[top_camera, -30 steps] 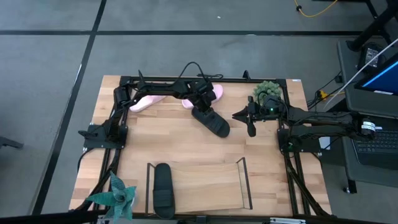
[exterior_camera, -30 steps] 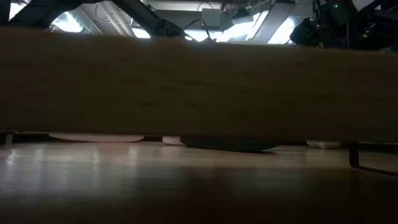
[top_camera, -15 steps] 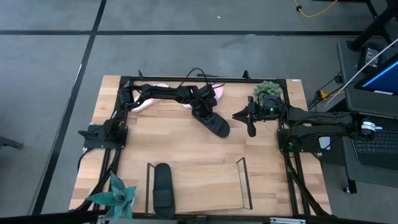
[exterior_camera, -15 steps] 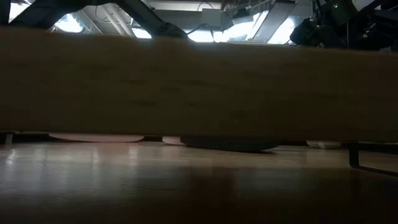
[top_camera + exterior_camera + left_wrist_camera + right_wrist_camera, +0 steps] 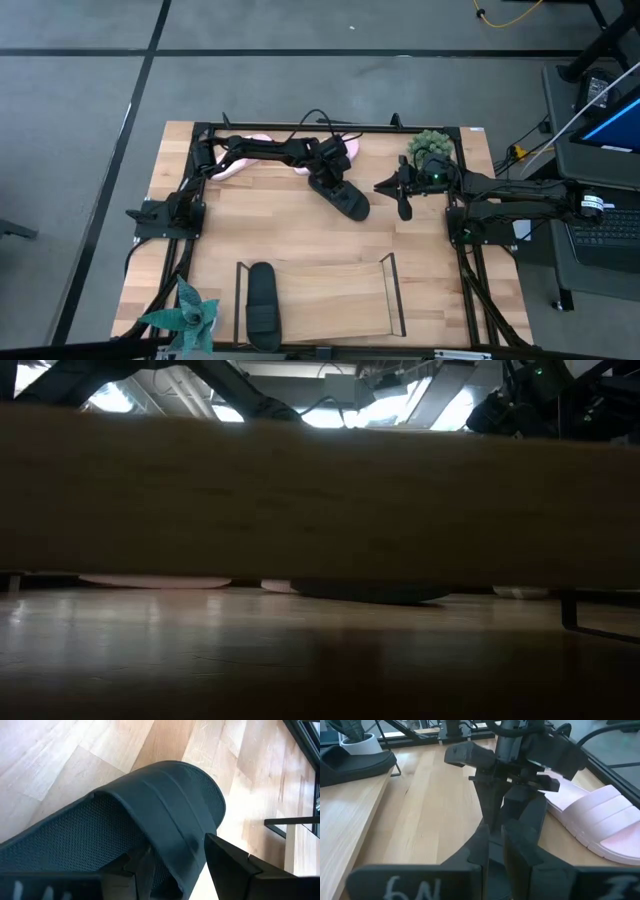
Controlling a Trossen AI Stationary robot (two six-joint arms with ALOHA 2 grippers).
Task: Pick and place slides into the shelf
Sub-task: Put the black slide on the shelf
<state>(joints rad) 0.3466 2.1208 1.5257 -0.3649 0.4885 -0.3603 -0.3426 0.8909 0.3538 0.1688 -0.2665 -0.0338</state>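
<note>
The black slide needs to go into the shelf [image 5: 330, 310], so my left gripper should next grab the slide by the edge of its strap [image 5: 330, 180].
A black slide [image 5: 345, 197] lies flat on the table beyond the shelf [image 5: 330, 310]; its sole shows in the low view [image 5: 370, 592]. My left gripper [image 5: 327, 180] is open and slants down onto the slide's strap [image 5: 165, 820]. One finger [image 5: 135, 870] is on the footbed side of the strap's edge and the other [image 5: 230, 865] is outside it. A second black slide [image 5: 262, 300] lies in the shelf's left end. Two pink slides [image 5: 232, 163] [image 5: 343, 150] lie near the far edge. My right gripper [image 5: 404, 208] hangs shut at the right. My left gripper has the strap's side edge [image 5: 187, 865] between its open fingers, coming from above at a slant from the far left. I cannot tell whether either finger touches the strap. The slide rests flat on the table.
A black frame [image 5: 300, 127] runs around the table. A green plant [image 5: 430, 148] stands at the far right corner and a teal one [image 5: 185, 315] at the near left. The shelf's wooden base [image 5: 320, 500] fills most of the low view. Bare wood lies between slide and shelf.
My left gripper has sunk a little onto the black slide's strap and has since kept still, its fingers as wide as before. The slide has not moved.
</note>
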